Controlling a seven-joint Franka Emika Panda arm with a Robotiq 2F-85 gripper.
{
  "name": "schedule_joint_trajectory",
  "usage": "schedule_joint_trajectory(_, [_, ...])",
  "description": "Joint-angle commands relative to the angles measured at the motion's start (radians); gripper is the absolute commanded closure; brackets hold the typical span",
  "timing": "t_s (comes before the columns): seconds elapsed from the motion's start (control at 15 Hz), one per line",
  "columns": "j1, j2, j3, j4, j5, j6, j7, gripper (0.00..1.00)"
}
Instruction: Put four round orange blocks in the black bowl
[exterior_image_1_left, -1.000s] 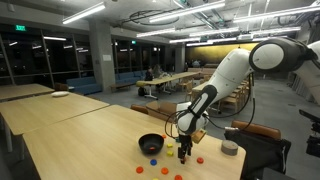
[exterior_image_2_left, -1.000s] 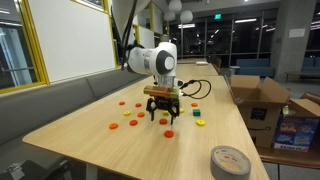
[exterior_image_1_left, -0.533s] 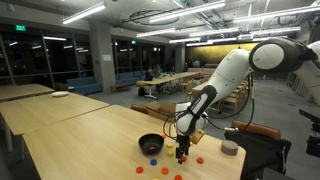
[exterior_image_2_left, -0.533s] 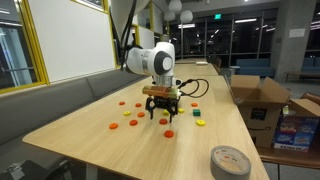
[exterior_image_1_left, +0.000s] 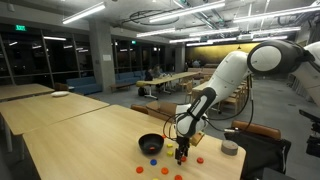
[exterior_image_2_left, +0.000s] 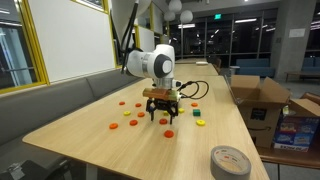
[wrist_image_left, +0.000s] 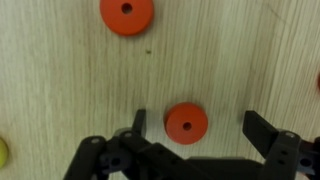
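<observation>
The round orange block lies flat between both of my open fingers. My gripper needs to close on the block now, as closing would hold it.
My gripper (wrist_image_left: 200, 125) is open, pointing straight down just above the wooden table. A round orange block (wrist_image_left: 187, 123) with a small centre hole lies flat between the fingers, closer to the left finger (wrist_image_left: 139, 120) than to the right one and touching neither. Another orange block (wrist_image_left: 127, 14) lies further ahead. The black bowl (exterior_image_1_left: 150, 144) stands just beside the gripper (exterior_image_1_left: 183, 152). More orange blocks (exterior_image_1_left: 199, 158) lie scattered around it. The gripper (exterior_image_2_left: 162, 112) also hangs over scattered orange blocks (exterior_image_2_left: 169, 133).
A grey cylindrical object (exterior_image_1_left: 230, 147) stands near the table edge. Yellow (exterior_image_2_left: 201, 123) and green and blue pieces (exterior_image_2_left: 195, 110) lie among the discs. Cardboard boxes (exterior_image_2_left: 262, 100) stand beside the table.
The gripper has sunk slightly toward the table over the orange block. Its jaws have stayed open and nothing on the table has moved.
</observation>
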Motion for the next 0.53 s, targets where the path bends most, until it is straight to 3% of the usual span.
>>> schedule_joint_trajectory(0.0, [0.003, 0.008, -0.005, 0.01, -0.01, 0.03, -0.005, 0.25])
schedule_joint_trajectory(0.07, [0.004, 0.009, -0.007, 0.009, -0.012, 0.034, -0.004, 0.26])
schedule_joint_trajectory(0.47, [0.009, 0.006, -0.017, 0.013, -0.023, 0.04, 0.001, 0.72])
